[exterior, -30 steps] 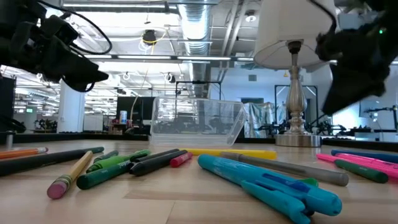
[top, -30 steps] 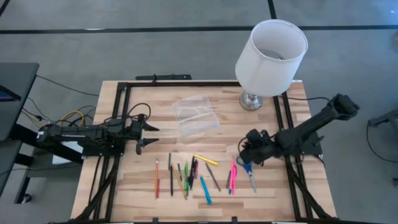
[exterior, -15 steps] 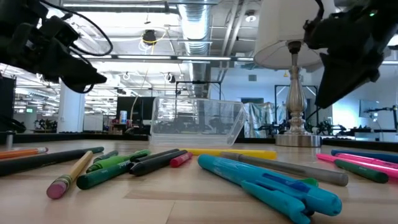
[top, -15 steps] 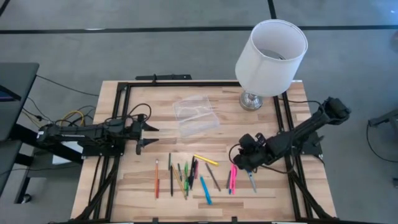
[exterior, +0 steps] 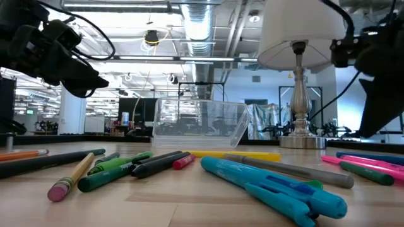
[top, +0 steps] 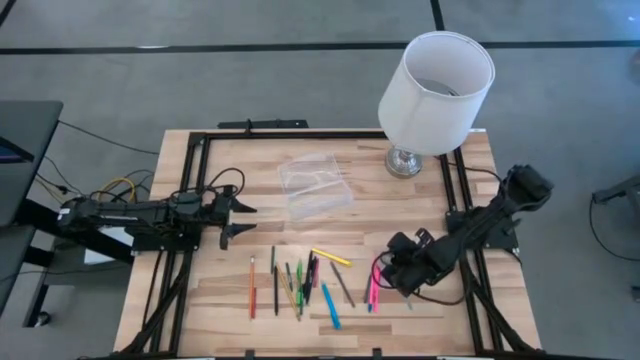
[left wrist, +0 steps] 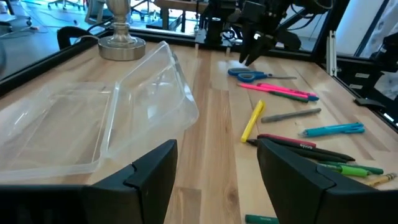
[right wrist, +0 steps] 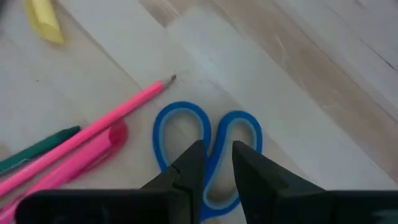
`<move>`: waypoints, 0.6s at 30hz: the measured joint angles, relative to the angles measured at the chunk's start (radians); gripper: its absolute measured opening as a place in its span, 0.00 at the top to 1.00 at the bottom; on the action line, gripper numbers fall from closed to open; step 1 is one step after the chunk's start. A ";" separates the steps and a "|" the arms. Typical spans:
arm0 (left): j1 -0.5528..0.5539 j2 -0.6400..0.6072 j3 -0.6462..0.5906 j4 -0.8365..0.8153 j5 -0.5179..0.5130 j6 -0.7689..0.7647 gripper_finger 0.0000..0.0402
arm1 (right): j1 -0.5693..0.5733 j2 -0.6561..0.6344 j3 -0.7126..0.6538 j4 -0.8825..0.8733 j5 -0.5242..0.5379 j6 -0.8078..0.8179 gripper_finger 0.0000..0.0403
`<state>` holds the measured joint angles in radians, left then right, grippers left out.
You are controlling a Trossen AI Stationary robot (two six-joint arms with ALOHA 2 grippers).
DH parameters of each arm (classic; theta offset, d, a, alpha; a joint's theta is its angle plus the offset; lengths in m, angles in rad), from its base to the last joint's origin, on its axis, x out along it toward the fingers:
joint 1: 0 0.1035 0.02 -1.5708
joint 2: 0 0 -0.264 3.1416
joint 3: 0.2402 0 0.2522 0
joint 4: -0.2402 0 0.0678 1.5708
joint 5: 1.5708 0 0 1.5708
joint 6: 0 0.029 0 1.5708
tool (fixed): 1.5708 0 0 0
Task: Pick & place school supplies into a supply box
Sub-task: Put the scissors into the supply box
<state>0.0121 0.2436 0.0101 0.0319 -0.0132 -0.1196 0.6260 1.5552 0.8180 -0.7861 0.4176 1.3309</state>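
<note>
The scissors need to go into the supply box (top: 315, 187), so the robot's right gripper will next grab them where their blue handle loops meet.
The blue-handled scissors (right wrist: 208, 140) lie flat on the wood beside the pink markers (right wrist: 93, 140). My right gripper (right wrist: 214, 155) hangs just over the two handle loops, pointing down. It is open by a narrow gap, with one fingertip on each side of where the loops meet. From the left wrist view it (left wrist: 249, 57) stands slightly above the scissors (left wrist: 249, 74), touching nothing. Pencils and pens (top: 300, 283) lie in a row near the table's near edge. The clear supply box (top: 315, 187) rests on the table's middle. My left gripper (top: 238, 220) waits open at the left.
A white-shaded lamp (top: 437, 88) stands at the far right corner on its metal base (top: 404, 161). A yellow marker (top: 331, 257) and a grey pen (top: 342, 283) lie left of the pink markers (top: 373, 288). Bare wood lies between the box and the row of pens.
My right gripper has moved toward the table's near edge and down, from beside the scissors' far end to right over their handles. Its arm has swung with it. The scissors, pens, box and left arm have stayed put.
</note>
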 joint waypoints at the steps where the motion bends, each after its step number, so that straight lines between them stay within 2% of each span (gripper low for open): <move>1: 0.000 0.000 0.000 0.000 0.000 0.000 0.45 | -0.006 0.004 0.000 0.002 -0.001 -0.004 0.81; 7: 0.000 0.000 -0.001 0.000 0.000 0.016 0.45 | -0.044 -0.006 0.000 0.017 -0.014 -0.055 0.74; 14: 0.000 0.000 -0.002 0.002 -0.001 0.061 0.45 | -0.097 0.023 0.000 0.035 -0.135 -0.105 0.58; 18: 0.000 0.000 -0.002 0.003 -0.001 0.086 0.45 | -0.123 0.037 0.000 0.033 -0.155 -0.131 0.52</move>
<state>0.0124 0.2436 0.0082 0.0348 -0.0146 -0.0331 0.5031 1.5917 0.8177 -0.7533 0.2627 1.1998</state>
